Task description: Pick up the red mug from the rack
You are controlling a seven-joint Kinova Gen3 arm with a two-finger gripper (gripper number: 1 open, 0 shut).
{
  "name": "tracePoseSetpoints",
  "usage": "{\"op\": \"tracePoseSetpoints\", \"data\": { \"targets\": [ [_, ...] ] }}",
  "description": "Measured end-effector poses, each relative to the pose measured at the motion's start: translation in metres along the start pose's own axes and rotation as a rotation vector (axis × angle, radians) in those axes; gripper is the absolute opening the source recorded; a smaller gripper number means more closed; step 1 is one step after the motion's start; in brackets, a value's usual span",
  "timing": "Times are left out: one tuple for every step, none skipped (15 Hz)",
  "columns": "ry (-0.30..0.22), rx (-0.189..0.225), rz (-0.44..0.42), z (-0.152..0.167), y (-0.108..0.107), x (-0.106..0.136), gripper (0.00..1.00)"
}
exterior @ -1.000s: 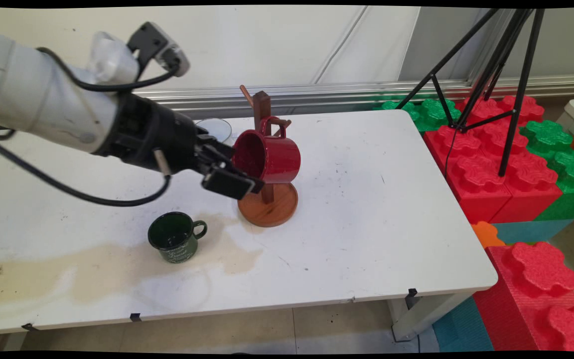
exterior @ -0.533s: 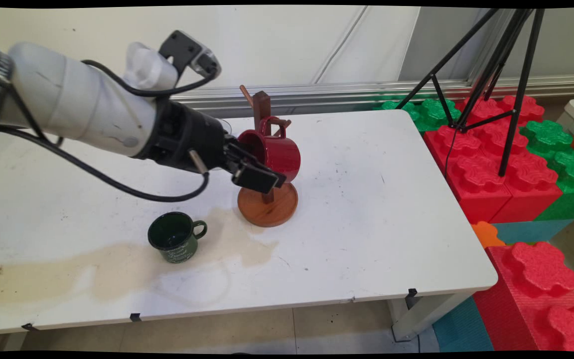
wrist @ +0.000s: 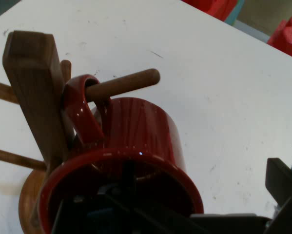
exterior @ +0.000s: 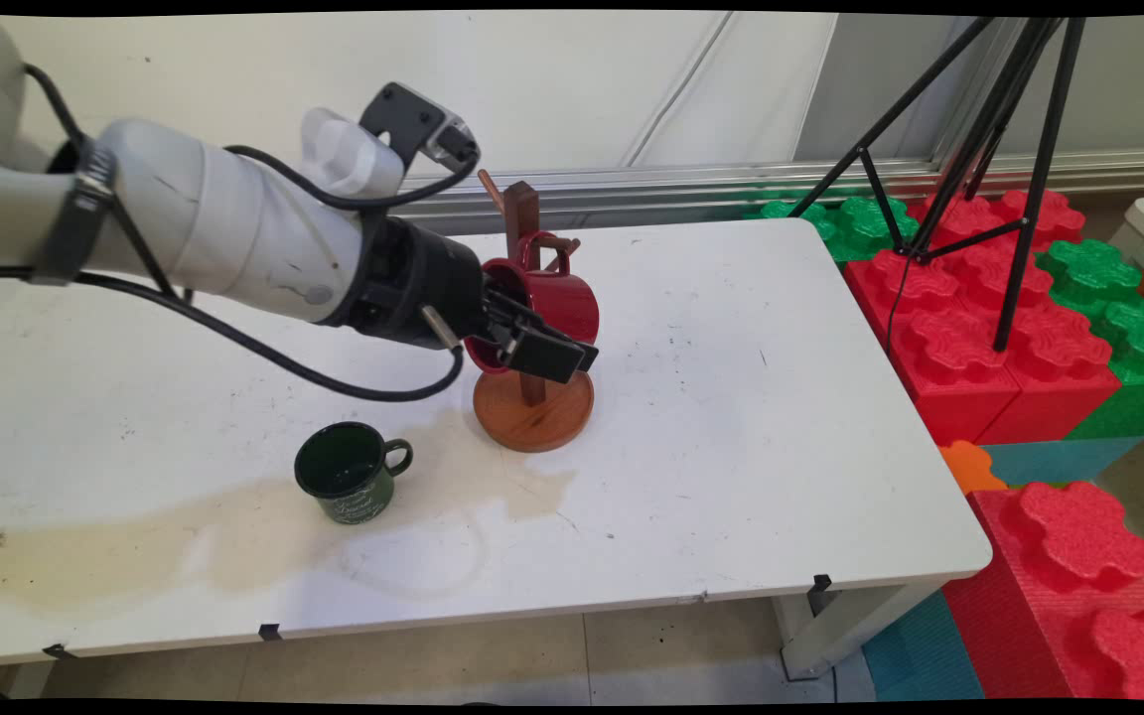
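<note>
Next, my gripper grabs the red mug by its rim (wrist: 182, 183). That leaves the red mug's handle (wrist: 82, 109) free to slip off the wooden peg.
A red mug (exterior: 560, 298) hangs by its handle on a peg (wrist: 121, 85) of a brown wooden mug tree (exterior: 522, 214), whose round base (exterior: 537, 415) rests on the white table (exterior: 731, 397). The mug's mouth faces my gripper (exterior: 524, 338). The gripper is open and straddles the mug's lower rim. One finger is inside the mug, and the other finger (wrist: 282, 180) stands outside its wall with a gap. In the hand view the red mug (wrist: 146, 131) fills the centre, with the tree's post (wrist: 33, 87) to its left.
A dark green mug (exterior: 346, 475) stands upright on the table in front of the arm, beside a tan stain (exterior: 234, 536). A black tripod (exterior: 979, 119) stands on red and green foam blocks (exterior: 979, 328) to the right of the table.
My gripper has moved right and slightly down toward the hanging red mug, going from just in front of its mouth to straddling its rim. The mug and the tree have stayed in place.
</note>
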Motion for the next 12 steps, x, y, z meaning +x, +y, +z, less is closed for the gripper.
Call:
{"op": "tracePoseSetpoints", "data": {
  "targets": [
    [0.001, 0.001, -0.006, 0.004, 0.0, 0.0, 1.0],
    [0.002, 0.002, -0.011, 0.006, 0.0, -0.001, 1.0],
    [0.002, 0.004, -0.017, 0.01, -0.001, -0.001, 1.0],
    [0.003, 0.005, -0.021, 0.012, -0.001, -0.002, 1.0],
    [0.003, 0.006, -0.027, 0.015, -0.002, -0.002, 1.0],
    [0.005, 0.008, -0.033, 0.018, -0.003, -0.003, 1.0],
    [0.006, 0.009, -0.039, 0.021, -0.004, -0.004, 1.0],
    [0.006, 0.01, -0.042, 0.023, -0.005, -0.004, 1.0],
    [0.007, 0.011, -0.045, 0.024, -0.005, -0.005, 1.0],
    [0.008, 0.011, -0.047, 0.025, -0.005, -0.005, 1.0],
    [0.009, 0.011, -0.05, 0.026, -0.005, -0.005, 0.0],
    [0.01, 0.012, -0.051, 0.026, -0.006, -0.006, 0.0]
  ]
}}
